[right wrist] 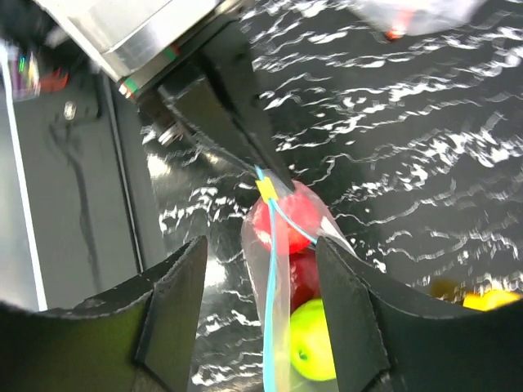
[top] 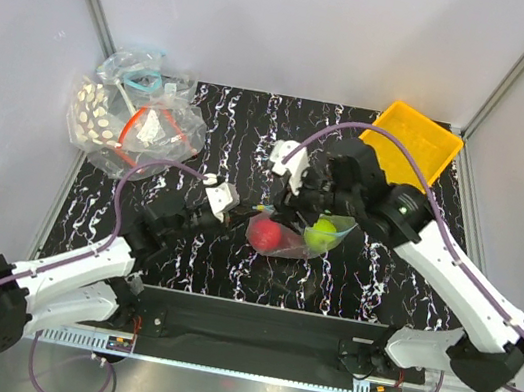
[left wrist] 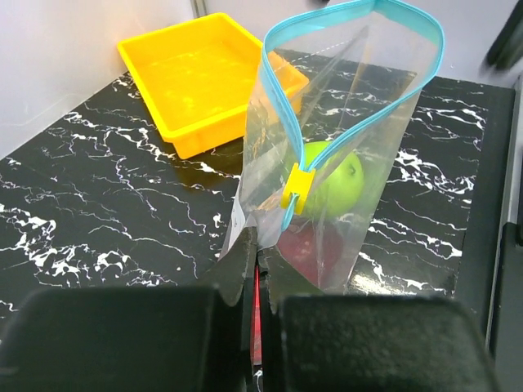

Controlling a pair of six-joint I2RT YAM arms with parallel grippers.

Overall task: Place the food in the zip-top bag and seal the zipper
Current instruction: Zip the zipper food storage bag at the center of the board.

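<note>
The right gripper grabs the yellow slider (left wrist: 298, 188) next, fingers on either side across the teal-blue zipper (left wrist: 359, 122), to slide along and seal the bag.
The zip-top bag (top: 291, 236) stands in the middle of the table with its teal-blue zipper (left wrist: 359, 122) mostly parted and a yellow slider (left wrist: 296, 188) near its left end. The red fruit (top: 269, 235), green fruit (top: 323, 232) and dark maroon fruit (right wrist: 304, 273) are inside it. My left gripper (left wrist: 256, 255) is shut on the bag's corner by the slider. My right gripper (right wrist: 261, 242) is open, its fingers (right wrist: 176, 302) on either side of the bag's mouth without touching it. In the top view it hangs over the bag (top: 313, 205).
A yellow tray (top: 416, 140) sits at the far right and also shows in the left wrist view (left wrist: 208, 77). A pile of other clear bags (top: 134, 118) lies at the far left corner. White walls enclose the table.
</note>
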